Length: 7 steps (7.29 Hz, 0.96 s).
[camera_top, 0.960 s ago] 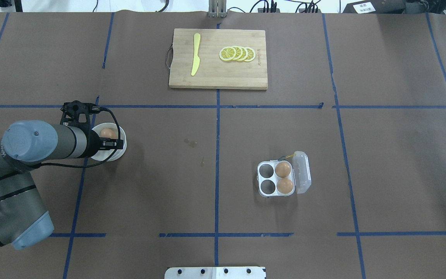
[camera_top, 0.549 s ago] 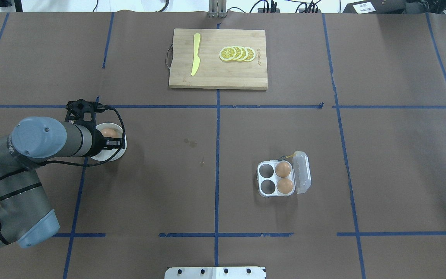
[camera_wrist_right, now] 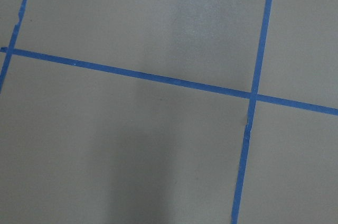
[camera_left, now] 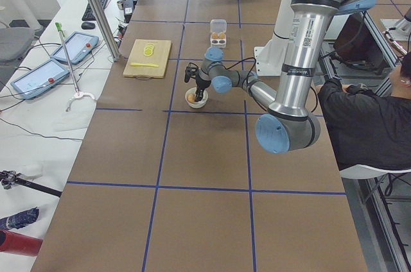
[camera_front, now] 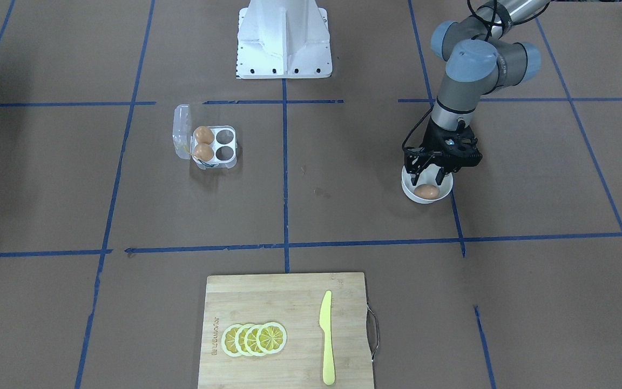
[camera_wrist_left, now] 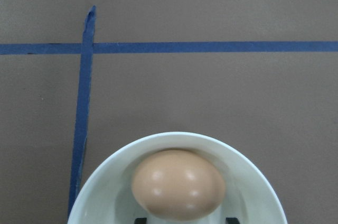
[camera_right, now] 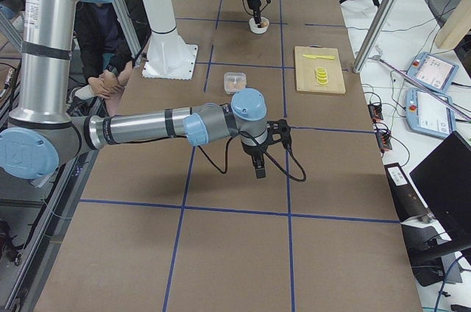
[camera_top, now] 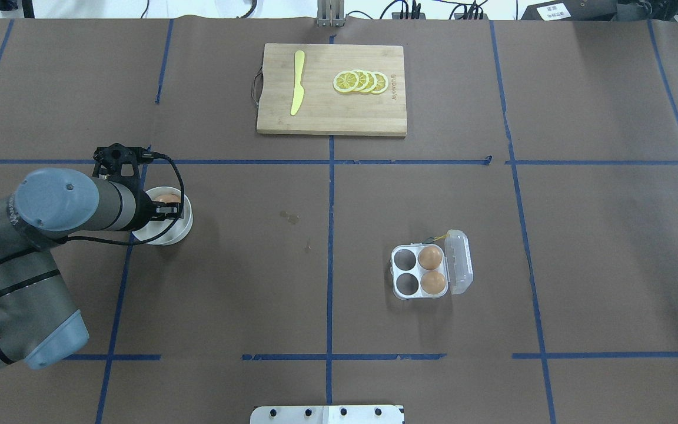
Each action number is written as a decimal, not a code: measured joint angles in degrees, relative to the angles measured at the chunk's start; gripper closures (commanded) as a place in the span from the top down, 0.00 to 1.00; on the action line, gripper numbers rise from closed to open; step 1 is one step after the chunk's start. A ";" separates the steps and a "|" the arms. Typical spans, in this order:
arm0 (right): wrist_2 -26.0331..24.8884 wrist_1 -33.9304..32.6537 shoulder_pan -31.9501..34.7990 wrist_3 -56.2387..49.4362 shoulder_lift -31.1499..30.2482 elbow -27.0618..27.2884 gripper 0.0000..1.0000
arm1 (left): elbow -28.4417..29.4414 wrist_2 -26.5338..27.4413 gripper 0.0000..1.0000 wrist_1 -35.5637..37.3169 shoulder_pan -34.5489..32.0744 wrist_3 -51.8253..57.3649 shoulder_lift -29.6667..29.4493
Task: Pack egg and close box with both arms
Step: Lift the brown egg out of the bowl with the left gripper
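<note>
The left gripper will grab the light-brown egg by its rounded body (camera_front: 426, 192) next, to pack the egg box (camera_front: 215, 146).
A light-brown egg (camera_top: 166, 198) lies in a round white bowl (camera_top: 168, 238) at the table's left; it also shows in the front view (camera_front: 426, 191) and at the lower middle of the left wrist view (camera_wrist_left: 178, 184). My left gripper (camera_front: 427, 175) is open, its fingers reaching down into the bowl (camera_front: 444, 190) on either side of the egg, just above it. The clear egg box (camera_top: 419, 271) stands right of centre with its lid (camera_top: 459, 262) open to the right. Two eggs (camera_top: 430, 257) (camera_top: 433, 282) fill its right cells; the two left cells are empty. My right gripper (camera_right: 259, 168) hangs over bare table; I cannot tell if it is open.
A wooden cutting board (camera_top: 321, 112) with a yellow knife (camera_top: 298, 82) and lemon slices (camera_top: 361, 81) lies at the far middle. The white pedestal (camera_front: 284, 38) stands at the robot's side. Blue tape lines cross the brown table.
My left arm has shifted and its gripper has moved a little towards the far side and down into the bowl, over the egg. The box and its eggs have not moved.
</note>
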 measured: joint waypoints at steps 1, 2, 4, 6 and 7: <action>-0.01 0.00 0.00 -0.09 0.12 -0.01 1.00 | -0.01 -0.04 0.69 0.34 -0.54 0.23 -0.05; -0.01 0.00 0.01 -0.24 0.16 -0.01 1.00 | -0.02 -0.11 0.69 0.49 -0.88 0.40 -0.09; -0.01 0.00 0.00 -0.34 0.18 -0.05 1.00 | 0.20 -0.19 0.69 0.57 -0.99 0.44 -0.47; -0.01 0.00 -0.03 -0.35 0.12 -0.06 1.00 | 0.79 -0.19 0.69 0.73 -0.96 0.34 -1.66; -0.01 0.00 -0.03 -0.35 0.09 -0.09 1.00 | 1.13 -0.15 0.70 0.77 -0.93 0.28 -1.96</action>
